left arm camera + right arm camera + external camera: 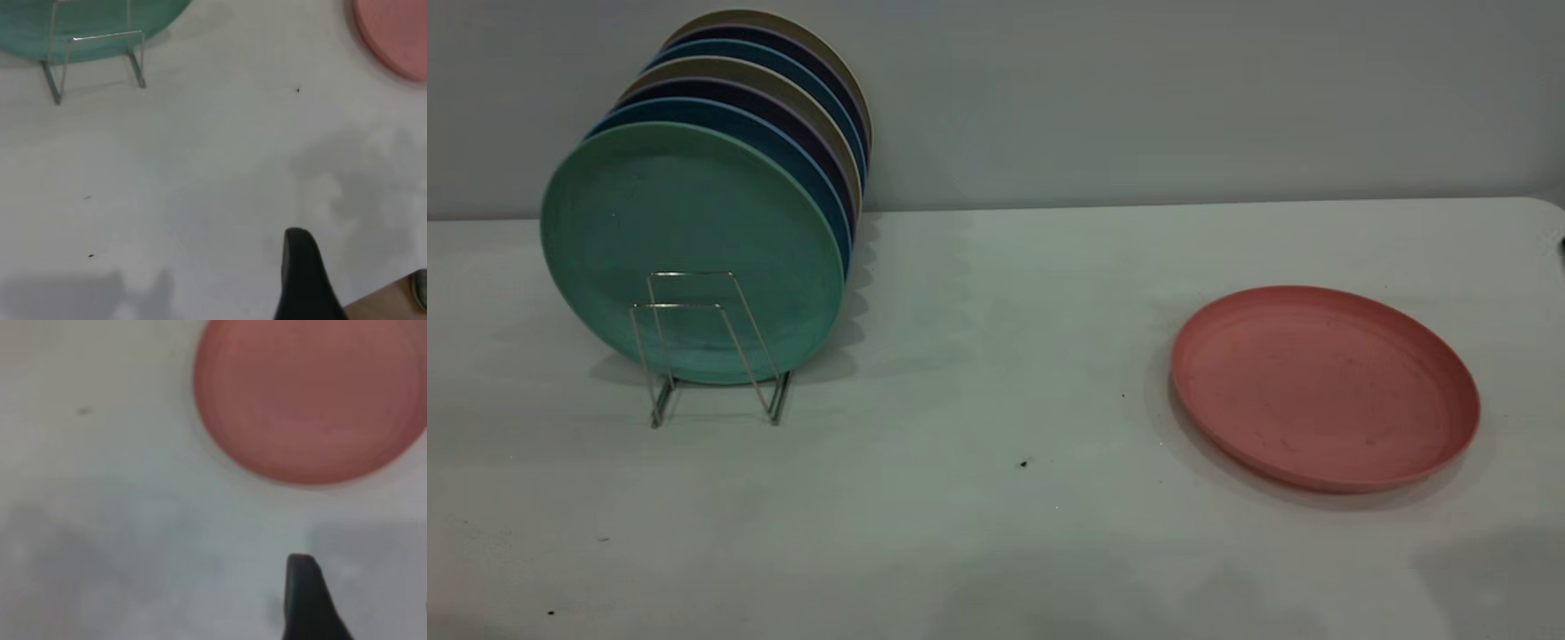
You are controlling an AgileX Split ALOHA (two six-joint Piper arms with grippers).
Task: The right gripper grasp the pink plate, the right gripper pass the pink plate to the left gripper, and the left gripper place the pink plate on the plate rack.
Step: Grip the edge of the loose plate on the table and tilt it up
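I need to grip the pink plate by its raised rim [1462, 368] with my right gripper next. Then I can hand the pink plate over for the plate rack [711, 351].
The pink plate [1325, 387] lies flat on the white table at the right. It also shows in the right wrist view [313, 397] and, at an edge, in the left wrist view [393, 33]. The plate rack [711, 351] stands at the left and holds a teal-green plate [689, 253] with several more plates behind it; its wire loops also show in the left wrist view [97, 63]. My right gripper [303, 587] hovers over bare table short of the pink plate. My left gripper [300, 267] hovers over bare table, apart from the rack. Neither arm shows in the exterior view.
The white table [996, 498] has bare surface between the rack and the pink plate, with a few dark specks. A grey wall runs behind the table. A table edge with wood-coloured floor [387, 303] shows in the left wrist view.
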